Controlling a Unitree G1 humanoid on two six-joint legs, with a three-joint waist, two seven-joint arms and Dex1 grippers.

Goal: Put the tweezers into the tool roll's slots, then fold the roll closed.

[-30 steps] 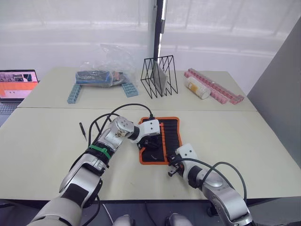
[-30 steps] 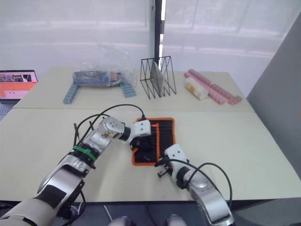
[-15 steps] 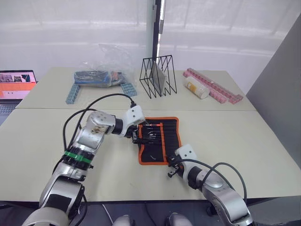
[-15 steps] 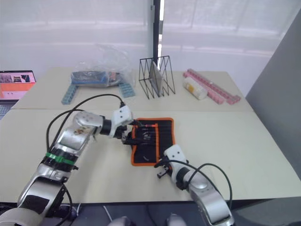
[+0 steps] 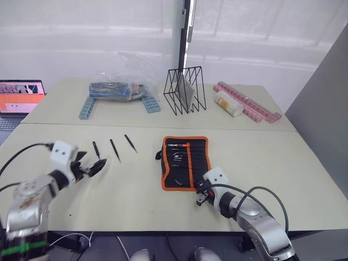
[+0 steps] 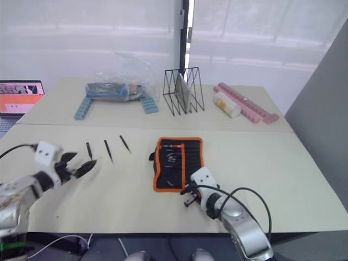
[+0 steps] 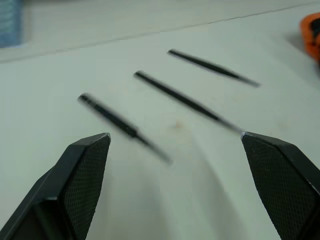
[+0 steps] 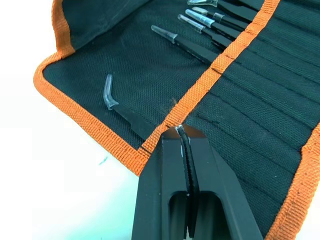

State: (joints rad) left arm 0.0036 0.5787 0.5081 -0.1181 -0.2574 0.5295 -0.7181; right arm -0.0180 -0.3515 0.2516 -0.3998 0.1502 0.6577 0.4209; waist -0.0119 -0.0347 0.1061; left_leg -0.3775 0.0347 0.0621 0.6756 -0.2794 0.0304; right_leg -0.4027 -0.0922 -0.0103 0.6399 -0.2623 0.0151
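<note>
My left gripper is to slide the black tweezer into the tool roll's slots, so it should next grab the black tweezer [image 5: 97, 150] [image 7: 129, 130] near its thin tip, leaving the blunt end free.
The tool roll [image 5: 185, 162] lies open in the middle of the table, black with orange trim. Several tweezers [image 8: 204, 25] sit in its slots [image 8: 260, 75], and one with a bent tip [image 8: 126, 114] lies near the roll's corner. Three loose black tweezers [image 5: 115, 149] lie in a row on the table left of the roll, also seen in the left wrist view [image 7: 187, 100]. My left gripper [image 5: 90, 166] hovers open just short of them, with nothing between its fingers [image 7: 85, 170]. My right gripper [image 5: 200, 198] is shut, its tips resting on the roll's orange band [image 8: 200, 90] at the near edge.
At the back stand a black wire rack [image 5: 184, 90], a clear plastic bag [image 5: 124, 81] with blue blocks [image 5: 87, 107], a small jar [image 5: 228, 103] and pink strips [image 5: 250, 101]. A laptop [image 5: 19, 98] sits at the far left. A dark pole [image 5: 183, 38] rises behind the rack.
My left arm has pulled away from the roll to the left and now stands open by the three loose tweezers. The right gripper has stayed at the roll's near edge.
</note>
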